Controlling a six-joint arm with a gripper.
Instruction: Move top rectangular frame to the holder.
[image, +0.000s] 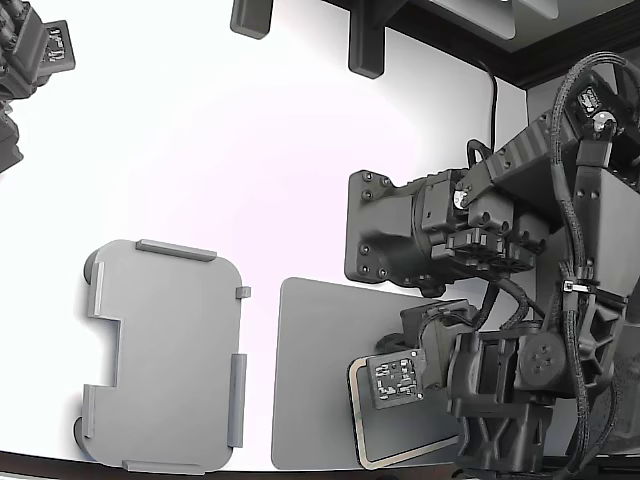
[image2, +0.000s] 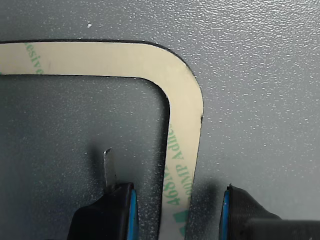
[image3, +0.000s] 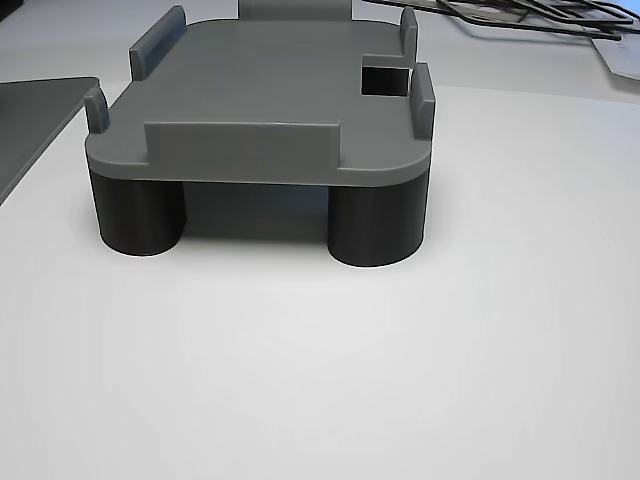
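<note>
Next, my gripper grabs the top rectangular frame by its green-printed side near a corner (image2: 176, 202) to set it on the holder.
The top rectangular frame (image2: 125, 57) is a thin beige outline with green print, lying flat on the dark grey mat (image2: 250, 75). In the exterior view the frame (image: 353, 420) lies at the mat's near right end, mostly under my arm. My gripper (image2: 177, 215) is open and low over the mat. One finger (image2: 117, 212) stands inside the frame's outline and the other outside it, so the frame's side strip lies between them. A thin metal blade (image2: 109, 167) sticks out from the inner finger. The holder (image: 165, 350) is a light grey tray with edge tabs and stands empty at the exterior view's left. It also shows in the other view (image3: 270, 70).
The mat (image: 320, 370) lies between the holder and my arm (image: 520, 300). A second arm (image: 25, 60) is at the exterior view's top left. The holder stands on dark round legs (image3: 375, 225). Two dark brackets (image: 365, 40) hang over the table's far edge.
</note>
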